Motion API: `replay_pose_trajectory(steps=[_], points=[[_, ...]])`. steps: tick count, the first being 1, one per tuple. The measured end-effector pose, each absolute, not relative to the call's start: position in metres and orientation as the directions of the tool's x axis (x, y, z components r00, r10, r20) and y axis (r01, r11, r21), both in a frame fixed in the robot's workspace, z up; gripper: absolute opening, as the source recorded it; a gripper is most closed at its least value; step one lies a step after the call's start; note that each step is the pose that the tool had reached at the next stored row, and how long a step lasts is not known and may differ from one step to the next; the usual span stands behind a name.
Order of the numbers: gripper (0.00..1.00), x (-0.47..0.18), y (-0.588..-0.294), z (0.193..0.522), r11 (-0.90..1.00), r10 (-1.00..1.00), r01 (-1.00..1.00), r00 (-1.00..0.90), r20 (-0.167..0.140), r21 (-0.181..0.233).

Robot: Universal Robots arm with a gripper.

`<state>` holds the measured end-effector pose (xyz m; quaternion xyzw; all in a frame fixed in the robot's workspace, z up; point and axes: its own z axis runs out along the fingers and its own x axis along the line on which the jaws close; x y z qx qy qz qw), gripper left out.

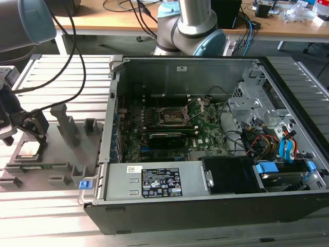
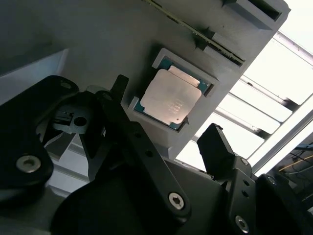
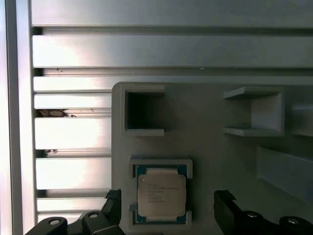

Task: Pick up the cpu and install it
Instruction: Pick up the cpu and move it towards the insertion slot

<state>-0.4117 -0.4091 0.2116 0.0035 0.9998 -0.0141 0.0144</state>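
Observation:
The nest's sides wrap the corners of the cpu (image 3: pixel 161 195). My gripper will next grab the cpu by its open side edges, between those sides of the nest.
The cpu (image 3: pixel 161 195), a flat square chip with a pale metal top and a green rim, lies in a shallow square nest on the grey fixture plate (image 3: pixel 210 122); it also lies bare in the second wrist view, cpu (image 2: pixel 171 97). My gripper (image 3: pixel 167 197) hangs over it, open, one dark finger on each side and nothing between them. In the second wrist view the gripper (image 2: pixel 166 110) straddles the chip with its fingertips (image 2: pixel 213 136) apart from it. In the exterior view the gripper (image 1: pixel 28 131) is at the far left, over the fixture plate (image 1: pixel 56 154).
An open computer case (image 1: pixel 205 206) takes up the exterior view's middle and right, with the motherboard socket (image 1: pixel 172 116) inside. Upright grey fixture blocks (image 1: pixel 67 123) stand between gripper and case. Cables (image 1: pixel 67 77) hang from the arm. Ribbed aluminium table (image 3: pixel 73 132) lies underneath.

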Motion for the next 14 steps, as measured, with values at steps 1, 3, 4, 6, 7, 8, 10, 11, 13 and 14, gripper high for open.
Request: replay_pose_trajectory(steps=[1, 3, 4, 6, 7, 8, 10, 11, 13, 14], points=[[0.84, -0.412, -0.409, 0.211, 1.0, 0.007, 0.007, -1.0, -0.029, -0.028], [0.84, -0.412, -0.409, 0.209, 1.0, 0.006, 0.007, -1.0, -0.029, -0.028], [0.84, -0.412, -0.409, 0.208, 1.0, 0.006, 0.007, -1.0, -0.029, -0.028], [0.84, -0.413, -0.409, 0.206, 1.0, 0.006, 0.007, -1.0, -0.029, -0.028], [0.84, -0.413, -0.409, 0.205, 1.0, 0.006, 0.007, -1.0, -0.029, -0.028], [0.84, -0.413, -0.409, 0.204, 1.0, 0.006, 0.007, -1.0, -0.029, -0.028], [0.84, -0.413, -0.409, 0.202, 1.0, 0.006, 0.006, -1.0, -0.029, -0.028], [0.84, -0.414, -0.409, 0.202, 1.0, 0.005, 0.006, -1.0, -0.029, -0.028], [0.84, -0.415, -0.412, 0.196, 1.0, 0.002, 0.002, -1.0, -0.029, -0.028], [0.84, -0.414, -0.414, 0.195, 1.0, -0.001, -0.001, -1.0, -0.029, -0.028]])
